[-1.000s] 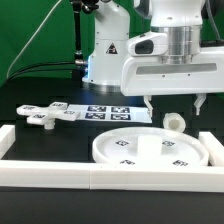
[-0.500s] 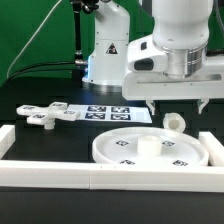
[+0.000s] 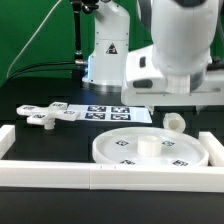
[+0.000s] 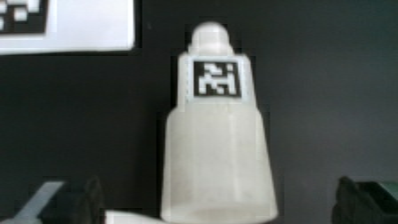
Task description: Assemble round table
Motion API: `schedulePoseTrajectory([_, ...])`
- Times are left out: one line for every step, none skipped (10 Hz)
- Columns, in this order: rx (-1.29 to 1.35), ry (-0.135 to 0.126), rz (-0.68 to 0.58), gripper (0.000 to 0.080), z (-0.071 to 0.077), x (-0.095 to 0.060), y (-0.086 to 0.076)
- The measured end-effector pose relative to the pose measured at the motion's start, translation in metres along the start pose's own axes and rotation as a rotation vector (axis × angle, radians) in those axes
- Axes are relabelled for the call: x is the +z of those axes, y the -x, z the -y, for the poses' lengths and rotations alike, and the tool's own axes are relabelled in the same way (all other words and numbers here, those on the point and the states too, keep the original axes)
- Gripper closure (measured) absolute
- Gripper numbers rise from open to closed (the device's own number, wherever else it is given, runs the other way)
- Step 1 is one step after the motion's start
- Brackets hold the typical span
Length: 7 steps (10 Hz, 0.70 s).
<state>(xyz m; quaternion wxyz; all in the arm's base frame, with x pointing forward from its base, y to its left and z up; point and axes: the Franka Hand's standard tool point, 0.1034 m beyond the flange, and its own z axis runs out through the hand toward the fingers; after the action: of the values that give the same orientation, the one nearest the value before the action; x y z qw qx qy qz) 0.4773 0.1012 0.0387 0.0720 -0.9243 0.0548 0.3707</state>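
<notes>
My gripper will next grab the post by its thick end (image 4: 219,188), so the post's narrow tip stays free to go into the disc's raised center.
The short post (image 3: 175,122) lies on its side on the black table, just behind the large rimmed round disc (image 3: 155,150). The cross-shaped foot (image 3: 45,115) lies apart at the exterior view's left. My hand (image 3: 178,104) hangs above the post, and its fingers are blurred in the exterior view. In the wrist view the tagged post (image 4: 217,150) lies between the two dark fingertips (image 4: 63,200), which stand wide apart on either side without touching it. The hand (image 4: 217,205) is open and holds nothing.
The marker board (image 3: 110,110) lies flat behind the post, and its corner shows in the wrist view (image 4: 63,25). White border rails (image 3: 100,175) run along the front and both sides of the table. The robot base (image 3: 105,55) stands at the back.
The hand has tilted, its upper part coming down and toward the front, while its fingertips have barely moved. The post, disc and foot have not moved.
</notes>
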Motion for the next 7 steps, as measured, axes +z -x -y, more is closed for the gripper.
schedulePoseTrajectory([-0.004, 0.007, 0.077, 0.0150, 0.001, 0.006, 0.000])
schedulePoseTrajectory([-0.008, 0.010, 0.147, 0.0150, 0.003, 0.013, -0.003])
schedulePoseTrajectory([-0.009, 0.011, 0.200, 0.0150, 0.002, 0.018, -0.003])
schedulePoseTrajectory([-0.010, 0.014, 0.261, 0.0150, 0.001, 0.026, -0.003])
schedulePoseTrajectory([-0.018, 0.024, 0.238, 0.0150, 0.003, 0.028, -0.010])
schedulePoseTrajectory([-0.031, 0.030, 0.231, 0.0150, 0.003, 0.030, -0.010])
schedulePoseTrajectory([-0.039, 0.031, 0.231, 0.0280, 0.003, 0.032, -0.010])
